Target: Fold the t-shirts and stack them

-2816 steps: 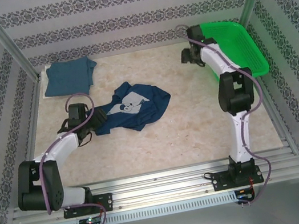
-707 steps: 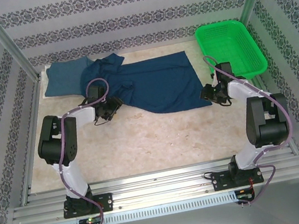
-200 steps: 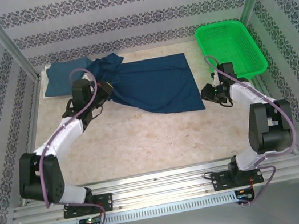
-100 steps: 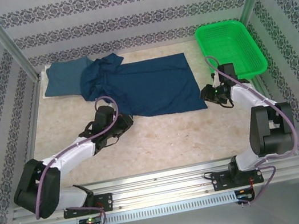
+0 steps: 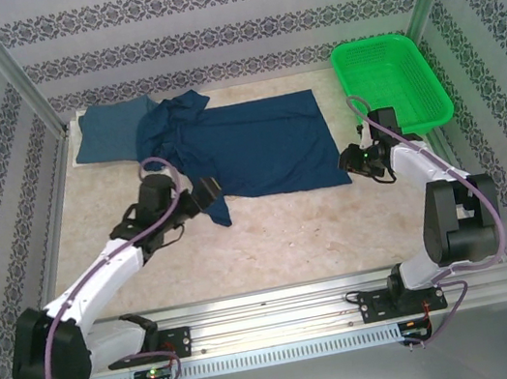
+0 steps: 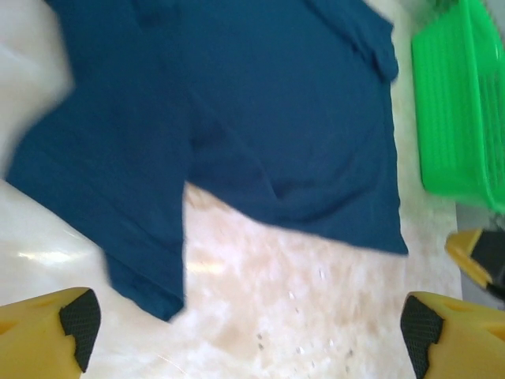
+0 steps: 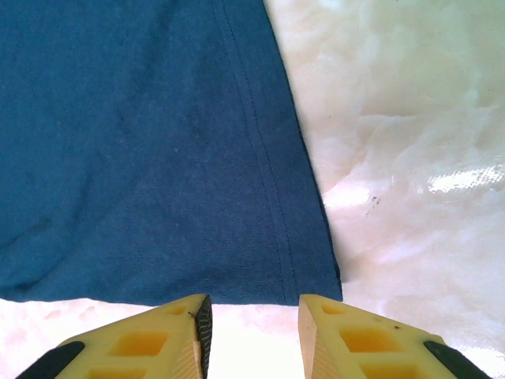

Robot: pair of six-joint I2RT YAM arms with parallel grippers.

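I will next use my left gripper to grab the edge of its front-pointing sleeve (image 5: 223, 219), opposite the hem corner at the right gripper, to stretch and fold the navy t-shirt (image 5: 260, 144).
The dark navy t-shirt (image 5: 260, 144) lies spread flat across the back of the table, plain side up, with one sleeve (image 5: 219, 211) pointing toward the front. The lighter teal-blue t-shirt (image 5: 108, 132) lies folded at the back left, partly under the navy one's bunched end. My left gripper (image 5: 214, 193) hovers just over that sleeve, wide open and empty; in the left wrist view the navy t-shirt (image 6: 237, 118) and its sleeve (image 6: 146, 260) lie beyond the left gripper (image 6: 248, 335). My right gripper (image 5: 352, 160) stands open at the shirt's near right corner; the hem (image 7: 260, 197) lies just ahead of the right gripper (image 7: 254, 320).
A green mesh basket (image 5: 393, 82) stands at the back right, also in the left wrist view as the basket (image 6: 458, 103). The marbled tabletop (image 5: 283, 243) is bare in front of the shirt. Patterned walls and metal posts close in the sides.
My left gripper pulled the navy shirt's sleeve toward the front, then opened and let it go; the sleeve now lies flat. The right arm has moved toward the front.
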